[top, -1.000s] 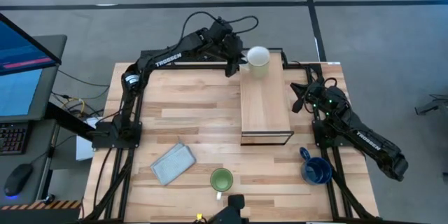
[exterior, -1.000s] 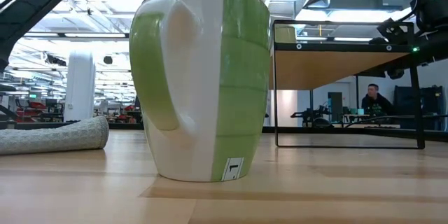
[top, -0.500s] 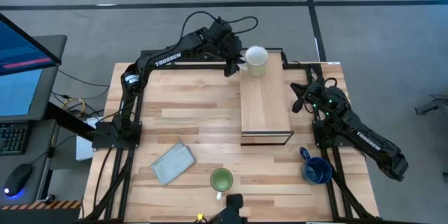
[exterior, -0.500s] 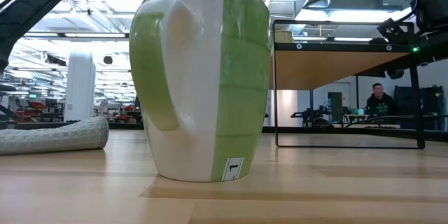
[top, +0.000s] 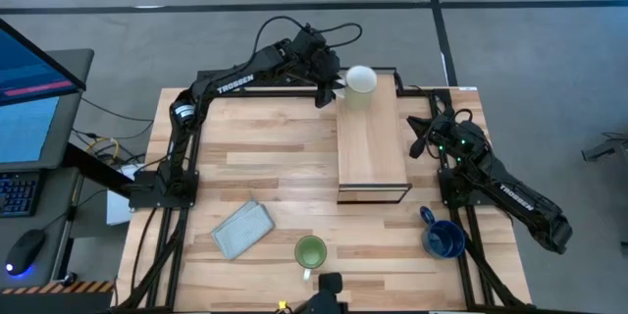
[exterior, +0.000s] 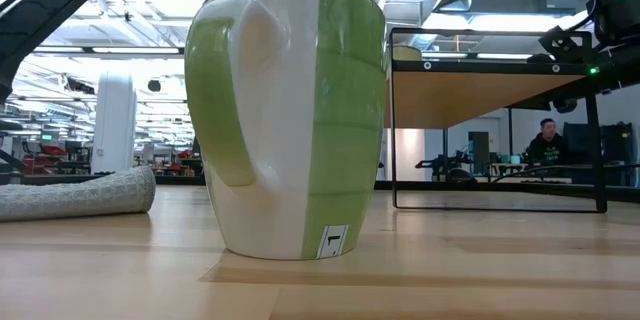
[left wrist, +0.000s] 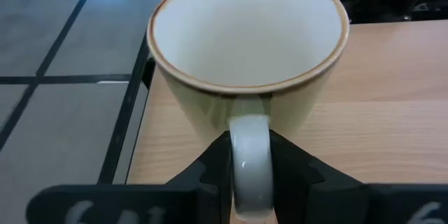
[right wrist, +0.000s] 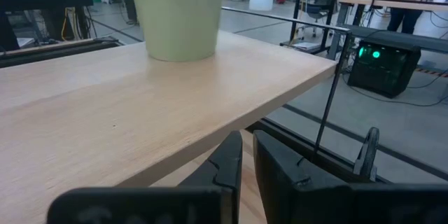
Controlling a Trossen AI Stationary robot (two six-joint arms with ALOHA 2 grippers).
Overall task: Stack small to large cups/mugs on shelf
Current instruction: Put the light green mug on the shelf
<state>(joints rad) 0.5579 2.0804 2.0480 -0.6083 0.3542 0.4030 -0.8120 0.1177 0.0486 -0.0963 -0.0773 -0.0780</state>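
Note:
My left gripper can open now, and the light green mug (top: pixel 361 83) would stand, because its base is on the shelf's plank top (top: pixel 372 147).
The light green mug (top: pixel 361 83) stands upright on the far end of the light-wood shelf (top: pixel 372 152); it also shows in the right wrist view (right wrist: pixel 178 14). My left gripper (top: pixel 332 85) is at the mug's left side, shut on its handle. The green-and-white striped mug (top: pixel 311 252) stands on the table near the front edge and fills the low view (exterior: pixel 290 120). The dark blue mug (top: pixel 444 239) stands at the front right. My right gripper (top: pixel 418 139) is part open and empty just right of the shelf, its fingers (right wrist: pixel 234 161) below the shelf's plank edge. My left gripper pinches the light green mug's loop handle (left wrist: pixel 250 155) between its two fingers (left wrist: pixel 213 171), one on each side of the loop. The fingers come slanting down from the table's left side. The mug is upright with its base on the shelf top (left wrist: pixel 392 112).
A folded grey-blue cloth (top: pixel 242 228) lies on the table at the front left, also in the low view (exterior: pixel 80 192). The shelf's dark-framed open end (top: pixel 374 194) faces the table's near edge. A person (exterior: pixel 548 142) sits in the room far behind.

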